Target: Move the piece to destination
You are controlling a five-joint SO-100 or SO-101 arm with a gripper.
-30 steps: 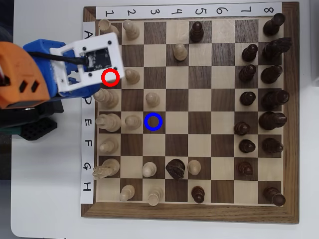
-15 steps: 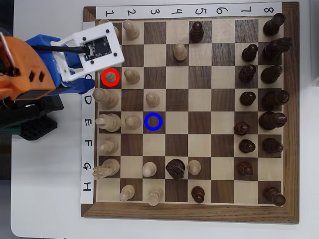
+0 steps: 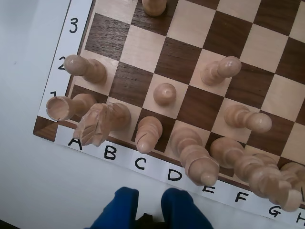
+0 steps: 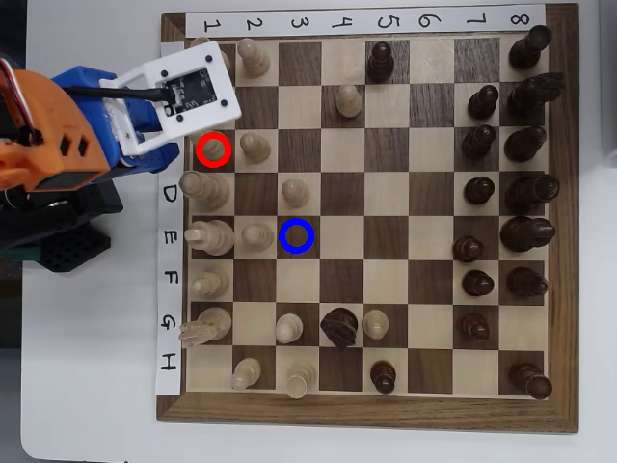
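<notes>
I will grab the pale chessman by its rounded top (image 3: pixel 144 143) next, so my gripper can move the chessman to the bare dark square (image 3: pixel 249 88).
The piece (image 4: pixel 213 150) is a small pale wooden chessman with a rounded top, ringed in red on square C1 in the overhead view. In the wrist view the piece (image 3: pixel 148 133) leans toward the camera near the board's edge. The destination (image 4: pixel 297 235) is the dark square ringed in blue, two files right and two rows down in the overhead view, and it stands bare. My gripper (image 3: pixel 150 198) shows as two blue fingers at the bottom of the wrist view. It is over the white table just off the board, short of the piece, slightly open and holding nothing.
Pale pieces crowd around the piece: a pawn (image 3: pixel 164 94) behind it, a knight (image 3: pixel 97 125) to its left and a taller piece (image 3: pixel 198 157) to its right. A pale pawn (image 4: pixel 294 191) stands just above the destination. Dark pieces (image 4: pixel 501 145) fill the right side.
The arm and its white camera plate have drawn back up and left in the overhead view, uncovering the red-ringed piece. Over the last half second it hardly moves. No chess piece has moved.
</notes>
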